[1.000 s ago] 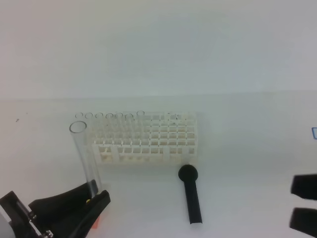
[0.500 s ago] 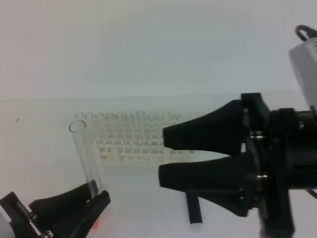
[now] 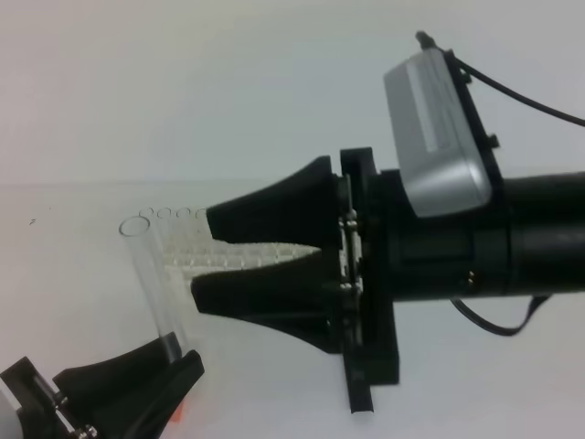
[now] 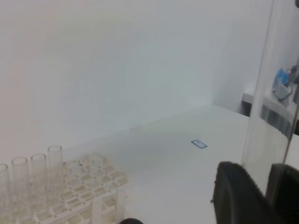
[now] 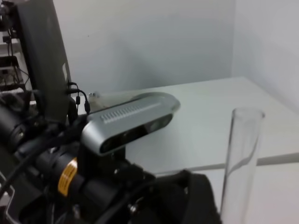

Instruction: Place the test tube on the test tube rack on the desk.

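Observation:
My left gripper's fingers cover the test tube's lower end. The right gripper grabs the test tube by the bare upper part below its rim point(image 3: 147, 265) point(image 5: 242, 144) next.
The test tube point(image 3: 154, 279) stands nearly upright, open rim on top, with my left gripper point(image 3: 174, 352) shut on its lower end at the bottom left. In the left wrist view the test tube point(image 4: 266, 93) rises between the black fingers point(image 4: 233, 196). My right gripper point(image 3: 201, 256) reaches in from the right with its jaws wide open, tips just right of the tube and apart from it. It hides most of the white test tube rack point(image 3: 187, 249) on the desk point(image 3: 73, 256). The right wrist view shows the test tube point(image 5: 240, 158) upright beside the left arm's camera point(image 5: 131, 119).
Several other glass tubes point(image 4: 37, 177) stand in a row in the rack's point(image 4: 84, 193) left part. The end of a black stick point(image 3: 361, 398) pokes out below the right arm. An orange bit point(image 3: 178, 413) shows under the left gripper. A small blue label point(image 4: 199, 143) lies on the desk.
My right gripper has swung in from the right edge across the rack towards the tube, with its jaws spreading wider. The left gripper and tube have barely moved.

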